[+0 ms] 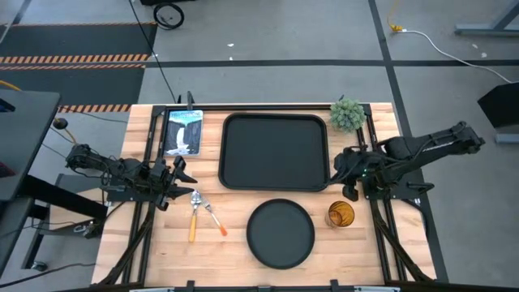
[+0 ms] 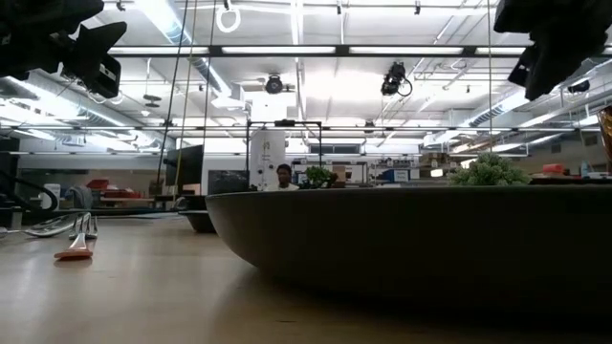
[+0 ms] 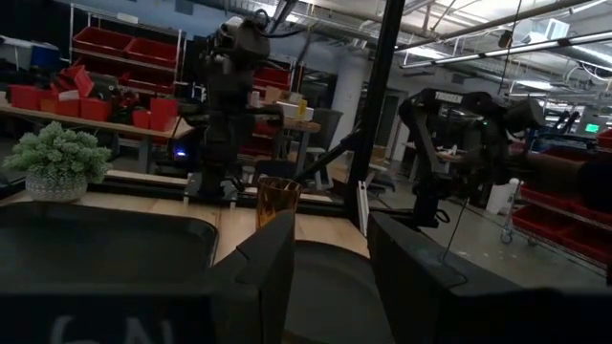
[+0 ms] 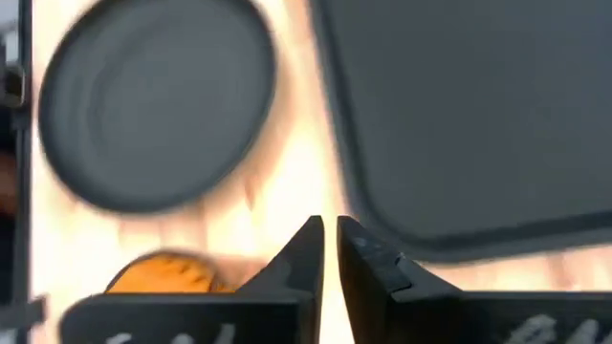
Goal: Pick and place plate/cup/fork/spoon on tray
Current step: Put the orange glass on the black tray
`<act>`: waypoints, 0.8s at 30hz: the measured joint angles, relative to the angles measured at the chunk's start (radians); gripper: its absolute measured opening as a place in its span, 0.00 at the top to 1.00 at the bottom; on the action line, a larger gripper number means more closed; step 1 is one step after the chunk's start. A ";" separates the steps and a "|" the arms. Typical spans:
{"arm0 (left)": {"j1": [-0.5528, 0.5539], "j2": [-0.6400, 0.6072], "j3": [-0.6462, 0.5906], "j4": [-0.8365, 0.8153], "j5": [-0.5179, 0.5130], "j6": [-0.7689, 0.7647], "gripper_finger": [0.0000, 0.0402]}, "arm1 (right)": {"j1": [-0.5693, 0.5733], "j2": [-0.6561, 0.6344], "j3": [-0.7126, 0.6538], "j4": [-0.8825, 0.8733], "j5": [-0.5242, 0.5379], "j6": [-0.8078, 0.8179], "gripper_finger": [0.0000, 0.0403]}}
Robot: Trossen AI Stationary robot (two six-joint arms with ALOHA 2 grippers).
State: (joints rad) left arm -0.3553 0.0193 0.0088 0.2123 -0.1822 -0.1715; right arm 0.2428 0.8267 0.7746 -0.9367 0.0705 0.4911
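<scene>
My right gripper is going to grab the amber cup by its rim (image 1: 342,203) next, so that it can set the cup on the black tray (image 1: 276,152).
The black tray (image 1: 276,152) lies at the table's middle, with nothing on it. The round black plate (image 1: 280,234) lies flat on the wood near of it, and the amber cup (image 1: 340,214) stands upright to the plate's right. The spoon (image 1: 194,215) and the fork (image 1: 216,221) lie side by side left of the plate, handles toward the near edge. My left gripper (image 1: 185,173) is open and empty, left of the tray and just far of the cutlery. My right gripper (image 4: 330,239) is shut and empty, above the table at the tray's right near corner (image 1: 339,169), far of the cup (image 4: 163,272).
A small green plant (image 1: 348,114) stands at the tray's far right corner. A flat picture card of a white waterfall (image 1: 183,131) lies left of the tray. Black rails run along the table's left and right sides. Bare wood shows between the plate and the cutlery.
</scene>
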 joint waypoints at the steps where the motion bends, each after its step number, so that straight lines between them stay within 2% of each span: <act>1: 0.000 0.000 0.000 0.000 0.000 0.000 0.65 | 0.018 0.027 0.016 -0.025 -0.006 0.009 0.87; 6: 0.000 0.000 0.000 0.000 0.000 0.000 0.65 | 0.107 0.176 0.111 -0.149 -0.006 0.015 0.78; 14: 0.000 0.000 0.000 0.000 0.000 0.000 0.65 | 0.177 0.355 0.239 -0.242 -0.012 0.040 0.65; 24: 0.000 0.000 0.000 0.000 0.000 0.000 0.65 | 0.231 0.480 0.277 -0.303 -0.012 0.032 0.58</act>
State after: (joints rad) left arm -0.3553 0.0193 0.0088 0.2123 -0.1821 -0.1715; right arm 0.4734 1.3067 1.0519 -1.2398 0.0584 0.5230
